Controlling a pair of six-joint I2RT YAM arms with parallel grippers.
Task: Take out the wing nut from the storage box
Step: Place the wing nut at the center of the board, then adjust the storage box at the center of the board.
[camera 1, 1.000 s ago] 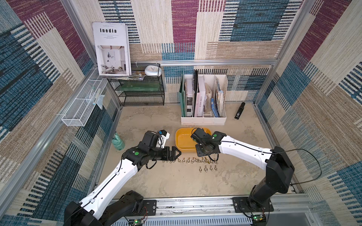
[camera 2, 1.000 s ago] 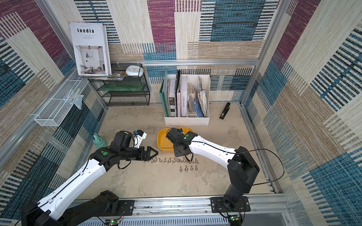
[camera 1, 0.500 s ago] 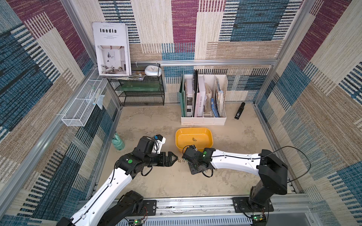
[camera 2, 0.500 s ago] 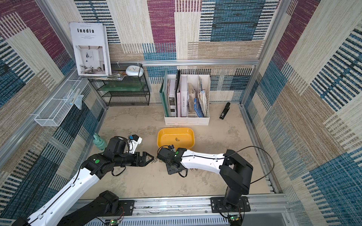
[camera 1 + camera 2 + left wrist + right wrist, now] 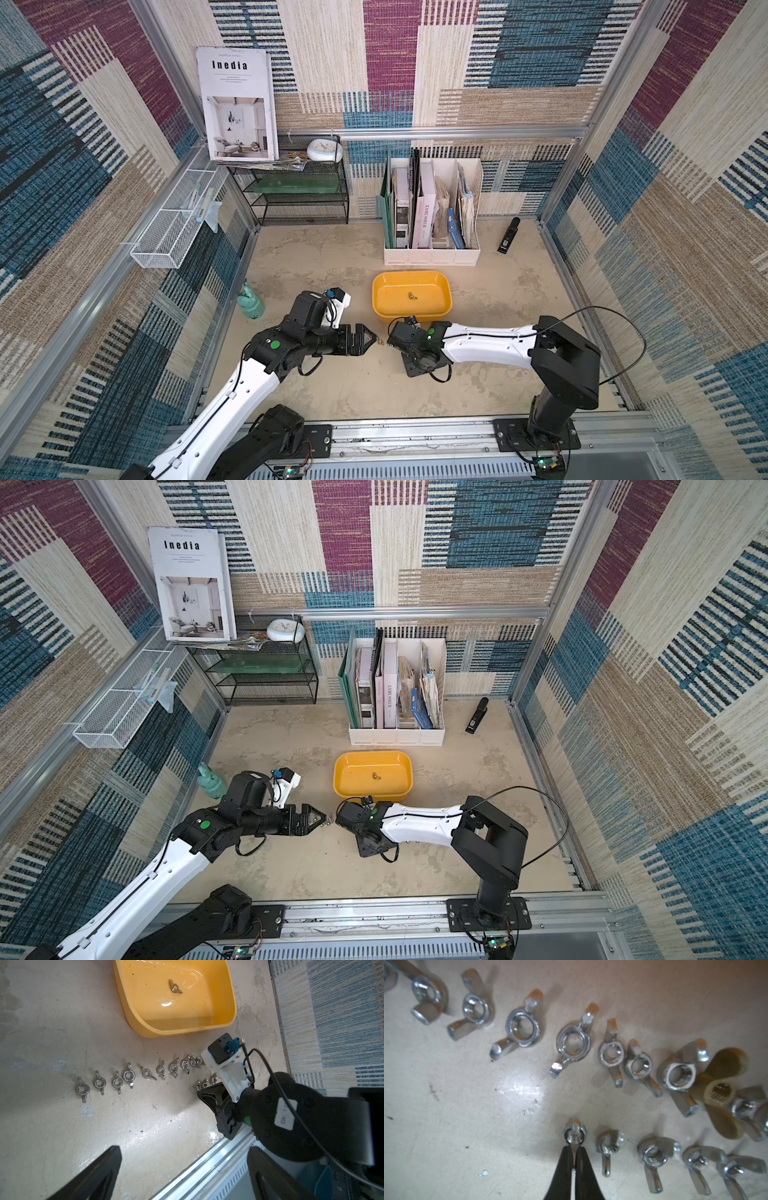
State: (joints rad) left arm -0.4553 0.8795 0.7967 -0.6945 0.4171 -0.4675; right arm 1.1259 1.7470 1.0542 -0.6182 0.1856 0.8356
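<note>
The held wing nut (image 5: 575,1132) meets its own shadow on the tabletop and would rest there if let go, so my right gripper should open.
The yellow-orange storage box (image 5: 411,275) (image 5: 372,754) stands mid-table, and one silver wing nut (image 5: 412,296) (image 5: 175,986) lies on its floor. In front of it, my right gripper (image 5: 574,1148) (image 5: 392,341) is low over the table, shut on another wing nut (image 5: 574,1134) by one wing. That nut is at the left end of the nearer of two rows of wing nuts (image 5: 128,1075) (image 5: 572,1042) laid on the table. My left gripper (image 5: 182,1159) (image 5: 370,338) hovers open and empty just left of the right one, tips facing it.
A yellowish wing nut (image 5: 718,1093) lies among the silver ones. A white file holder (image 5: 432,253) with books stands behind the box, a black stapler (image 5: 509,235) to its right. A green spray bottle (image 5: 250,301) is at the left wall, with a black wire shelf (image 5: 303,195) behind.
My right gripper has come from the box's front edge down and back toward my base to the rows on the table. The left arm has drawn back a little to the left, still open.
</note>
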